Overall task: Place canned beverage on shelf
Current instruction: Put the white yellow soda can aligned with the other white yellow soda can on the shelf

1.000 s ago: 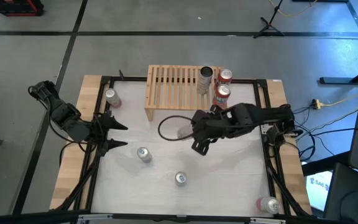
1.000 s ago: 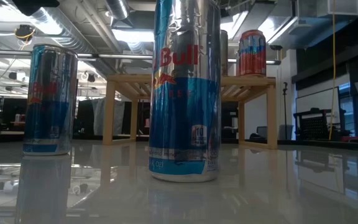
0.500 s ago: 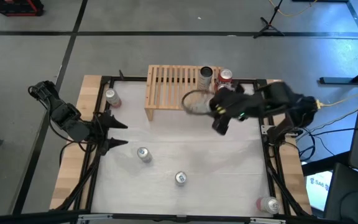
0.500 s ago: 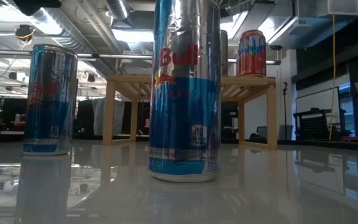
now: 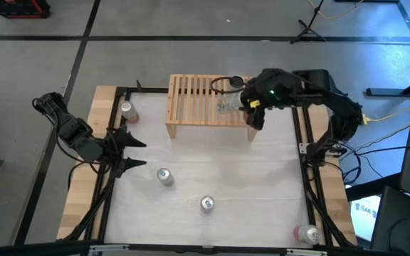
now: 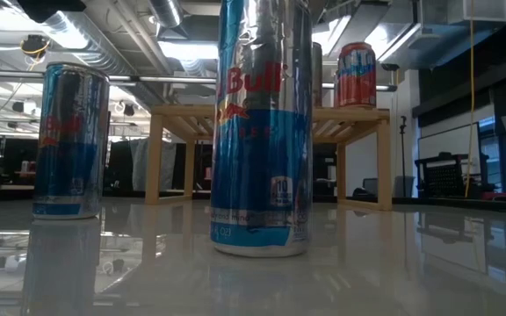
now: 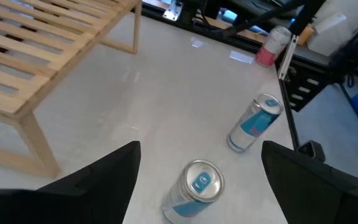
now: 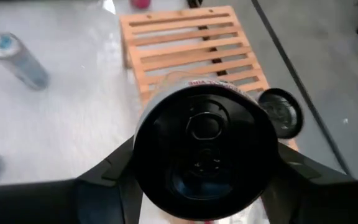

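Observation:
The robot's right gripper needs to lower the pale can (image 5: pixel 227 103) (image 8: pixel 173 87) onto the shelf's slats before letting go, because the can hangs tilted above the slats and would drop if the gripper opened now.
The light-wood slatted shelf (image 5: pixel 201 99) stands at the table's far side; it also shows in the right wrist view (image 8: pixel 185 43) and the low view (image 6: pixel 271 114). My right gripper (image 5: pixel 235 104) is over the shelf's right end, shut on a pale can with red print (image 8: pixel 204 140). A dark-topped can (image 8: pixel 281 112) stands on the slats beside it, and a red can (image 6: pixel 356 75) stands on the shelf top. My left gripper (image 5: pixel 130 149) waits open at the table's left edge. My right gripper holds the pale can between its two fingers (image 8: pixel 107 177), one on each side of the can's wall. The can's dark end (image 8: pixel 204 134) faces the wrist camera and hides the place of contact. The can is above the slats; I cannot tell whether it touches them.
Two blue-and-silver cans (image 5: pixel 164 176) (image 5: pixel 206 204) stand on the white table's near half. A reddish can (image 5: pixel 127 111) is at the far left and a pink one (image 5: pixel 306 232) at the near right corner. A black frame (image 5: pixel 301 135) borders the table.
My right gripper has carried the can from the table's middle toward the far edge and the right, up over the shelf's right end. The arm now hides the red cans at that end in the high view.

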Action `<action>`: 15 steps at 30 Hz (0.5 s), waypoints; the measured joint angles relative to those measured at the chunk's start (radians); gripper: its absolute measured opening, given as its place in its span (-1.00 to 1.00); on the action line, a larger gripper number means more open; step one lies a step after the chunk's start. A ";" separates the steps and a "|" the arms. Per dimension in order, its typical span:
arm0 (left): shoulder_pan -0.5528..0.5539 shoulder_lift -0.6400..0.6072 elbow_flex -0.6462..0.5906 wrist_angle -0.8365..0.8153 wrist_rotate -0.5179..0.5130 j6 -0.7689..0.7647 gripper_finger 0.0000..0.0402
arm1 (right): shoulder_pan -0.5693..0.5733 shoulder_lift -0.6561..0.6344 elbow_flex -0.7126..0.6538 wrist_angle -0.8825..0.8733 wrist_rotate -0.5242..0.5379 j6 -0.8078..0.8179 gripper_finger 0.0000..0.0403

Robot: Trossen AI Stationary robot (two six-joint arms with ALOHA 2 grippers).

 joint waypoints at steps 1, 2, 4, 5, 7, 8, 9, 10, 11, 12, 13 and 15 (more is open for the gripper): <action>0.000 0.000 0.000 -0.001 -0.003 -0.009 0.62 | -0.013 0.006 0.000 -0.001 0.001 -0.023 0.10; 0.000 0.000 0.000 -0.001 -0.010 -0.015 0.62 | -0.026 0.011 0.000 -0.003 0.000 -0.036 0.10; 0.000 0.000 0.000 -0.001 -0.022 -0.040 0.62 | -0.052 0.022 0.000 -0.011 -0.031 -0.060 0.10; 0.000 0.000 0.000 -0.001 -0.027 -0.046 0.62 | -0.061 0.030 0.000 -0.019 -0.049 -0.070 0.10; 0.000 0.000 0.000 -0.001 -0.030 -0.064 0.62 | -0.076 0.047 0.000 -0.042 -0.065 -0.091 0.10; 0.000 0.000 0.000 -0.001 -0.032 -0.068 0.62 | -0.083 0.055 -0.001 -0.053 -0.076 -0.101 0.10; 0.000 0.000 0.000 -0.001 -0.033 -0.069 0.62 | -0.089 0.062 -0.007 -0.056 -0.090 -0.107 0.10; 0.000 0.000 0.000 -0.001 -0.033 -0.070 0.62 | -0.092 0.063 -0.015 -0.053 -0.111 -0.111 0.10; 0.000 0.000 0.000 -0.001 -0.032 -0.072 0.62 | -0.093 0.065 -0.020 -0.050 -0.136 -0.118 0.10; 0.000 0.000 0.000 -0.001 -0.033 -0.080 0.62 | -0.093 0.065 -0.024 -0.048 -0.159 -0.129 0.10; 0.000 0.000 0.000 -0.001 -0.033 -0.086 0.62 | -0.092 0.065 -0.024 -0.049 -0.171 -0.136 0.10; 0.000 0.000 0.000 -0.001 -0.033 -0.087 0.62 | -0.091 0.064 -0.028 -0.050 -0.167 -0.137 0.10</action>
